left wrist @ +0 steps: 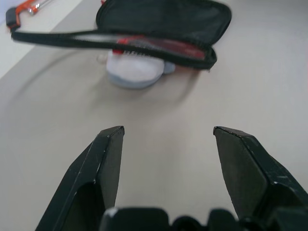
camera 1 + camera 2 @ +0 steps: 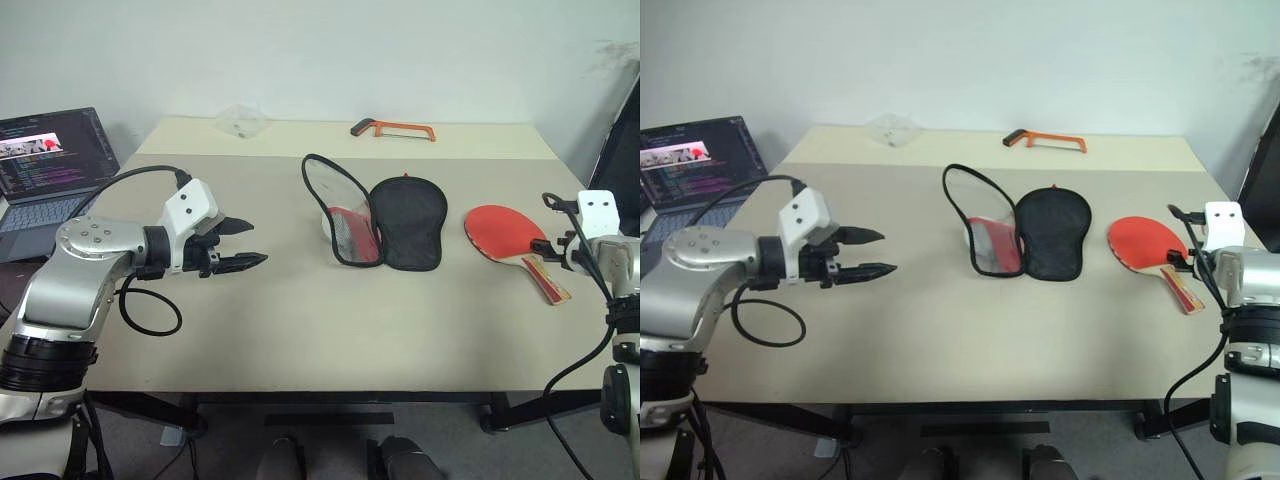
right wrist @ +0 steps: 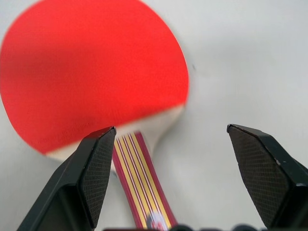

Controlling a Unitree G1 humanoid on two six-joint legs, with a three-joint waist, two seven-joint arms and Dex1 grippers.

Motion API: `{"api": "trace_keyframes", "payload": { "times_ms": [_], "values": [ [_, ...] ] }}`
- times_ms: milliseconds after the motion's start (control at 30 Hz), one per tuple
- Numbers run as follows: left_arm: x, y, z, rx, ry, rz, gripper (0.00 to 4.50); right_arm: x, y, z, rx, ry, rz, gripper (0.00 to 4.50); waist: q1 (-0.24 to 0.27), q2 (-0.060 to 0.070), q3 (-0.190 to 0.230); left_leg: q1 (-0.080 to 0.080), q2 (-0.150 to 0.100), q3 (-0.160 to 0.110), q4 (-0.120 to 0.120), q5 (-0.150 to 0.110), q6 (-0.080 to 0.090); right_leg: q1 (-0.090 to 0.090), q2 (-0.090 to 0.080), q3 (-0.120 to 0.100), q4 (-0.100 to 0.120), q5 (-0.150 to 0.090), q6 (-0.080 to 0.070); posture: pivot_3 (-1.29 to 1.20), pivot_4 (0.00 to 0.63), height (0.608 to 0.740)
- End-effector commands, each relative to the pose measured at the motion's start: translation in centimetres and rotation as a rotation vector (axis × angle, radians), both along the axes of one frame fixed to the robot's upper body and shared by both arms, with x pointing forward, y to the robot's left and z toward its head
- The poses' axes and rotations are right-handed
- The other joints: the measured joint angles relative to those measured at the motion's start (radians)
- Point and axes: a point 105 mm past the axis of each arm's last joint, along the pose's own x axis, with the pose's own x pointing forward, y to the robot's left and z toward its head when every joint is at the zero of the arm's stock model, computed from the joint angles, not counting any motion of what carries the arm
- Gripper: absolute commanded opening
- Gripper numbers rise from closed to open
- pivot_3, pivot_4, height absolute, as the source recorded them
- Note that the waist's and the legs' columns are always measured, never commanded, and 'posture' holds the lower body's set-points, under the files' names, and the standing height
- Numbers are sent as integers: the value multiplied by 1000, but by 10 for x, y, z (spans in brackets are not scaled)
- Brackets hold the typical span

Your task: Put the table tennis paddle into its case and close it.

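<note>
My right gripper's fingers hover above the striped handle (image 2: 546, 281), so it is too early to close. The gripper lowers first, since closing now would miss it.
The table tennis paddle (image 2: 505, 232) lies flat on the right of the table, red face up, with its striped handle (image 3: 142, 180) pointing toward the front edge. My right gripper (image 3: 172, 129) hovers open over the handle and grips nothing. The case (image 2: 385, 222) lies unzipped at the table's middle. Its black half lies flat and its other half (image 2: 335, 200) stands up on the left. A small white and grey-blue plush toy (image 1: 134, 70) rests against the case. My left gripper (image 2: 256, 241) is open and empty, left of the case and pointing toward it.
An orange hacksaw (image 2: 392, 128) and a clear plastic wrapper (image 2: 242, 120) lie at the table's far edge. An open laptop (image 2: 50, 160) sits off the table's left side. A dark object stands at the right edge of view (image 2: 625, 150).
</note>
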Motion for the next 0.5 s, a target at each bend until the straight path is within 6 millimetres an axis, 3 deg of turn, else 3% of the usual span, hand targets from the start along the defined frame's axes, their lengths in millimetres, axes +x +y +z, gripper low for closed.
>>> {"api": "trace_keyframes", "payload": {
  "times_ms": [33, 233, 433, 500],
  "values": [
    [-1, -8, 13, -1, -50, -41, 3233, -8, -2, 6, 31, 8, 17, 4038, 0, 0, 0, 0, 0, 0, 1, 0, 0, 0, 0, 0, 1, 0, 0, 0, 150, 740],
    [-1, -11, 12, -3, -47, -47, 3233, -13, 13, -13, 46, 110, 101, 4038, 0, 0, 0, 0, 0, 0, 7, 0, 0, 0, 0, 0, 5, -1, 2, 0, 150, 740],
    [-3, -13, 13, -6, -49, -48, 3233, -6, 19, -25, 22, 123, 113, 4038, 0, 0, 0, 0, 0, -1, 8, 1, 1, 0, 0, 0, 7, -1, 2, 0, 150, 740],
    [-3, -13, 13, -6, -50, -44, 3233, -1, 15, -27, 12, 110, 84, 3676, 0, 0, 0, 0, 0, -1, 8, 1, 1, 0, 0, 0, 7, -1, 2, 0, 150, 740]
  ]
}}
